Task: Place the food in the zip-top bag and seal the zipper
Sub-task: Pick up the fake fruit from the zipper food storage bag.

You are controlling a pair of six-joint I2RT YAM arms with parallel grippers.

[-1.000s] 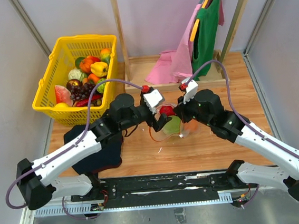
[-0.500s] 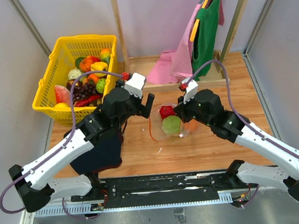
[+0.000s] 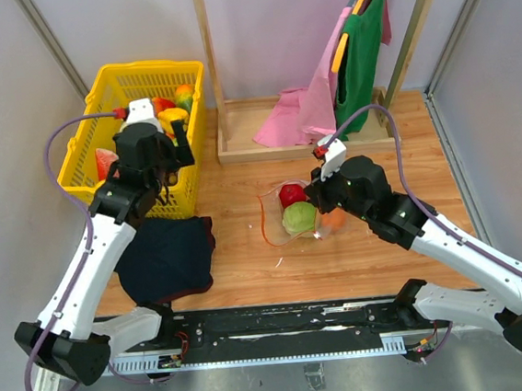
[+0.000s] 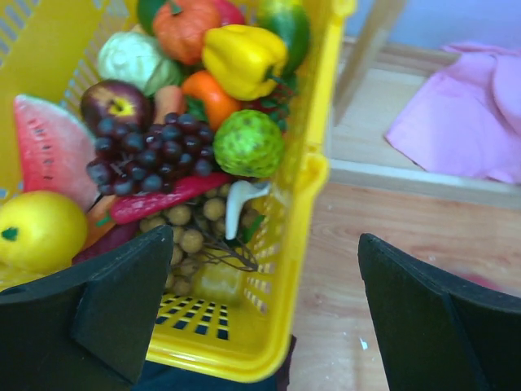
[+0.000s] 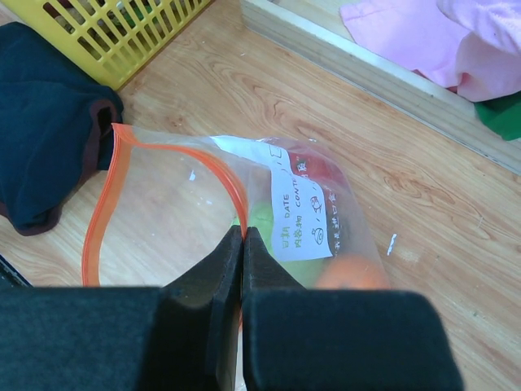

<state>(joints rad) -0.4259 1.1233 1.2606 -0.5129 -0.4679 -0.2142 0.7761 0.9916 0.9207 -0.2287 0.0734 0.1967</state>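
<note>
I need to grab the purple grapes (image 4: 138, 155) with my left gripper at one end of the heap, so the rest stay hanging to go into the bag's opening.
The clear zip-top bag (image 3: 292, 213) lies on the table with its mouth open toward the left. Inside it are a red apple (image 3: 290, 194), a pale green cabbage (image 3: 299, 218) and an orange (image 3: 334, 218). My right gripper (image 3: 321, 201) is shut on the bag's red-orange zipper strip (image 5: 241, 204), holding the upper lip up. My left gripper (image 3: 178, 141) is open and empty above the near right corner of the yellow basket (image 4: 309, 204). The basket holds more food: a yellow pepper (image 4: 242, 59), purple grapes (image 4: 138, 155), a green bumpy fruit (image 4: 247, 143).
A dark navy cloth (image 3: 167, 256) lies in front of the basket. A wooden rack base (image 3: 236, 133) with pink cloth (image 3: 301, 113) and a green garment (image 3: 365, 42) stands behind the bag. The basket also holds a watermelon slice (image 4: 49, 147) and a lemon (image 4: 37, 230).
My left arm has swung away from the bag's mouth, left and back, to above the basket. The cabbage now sits in the bag. The right gripper has kept its hold.
</note>
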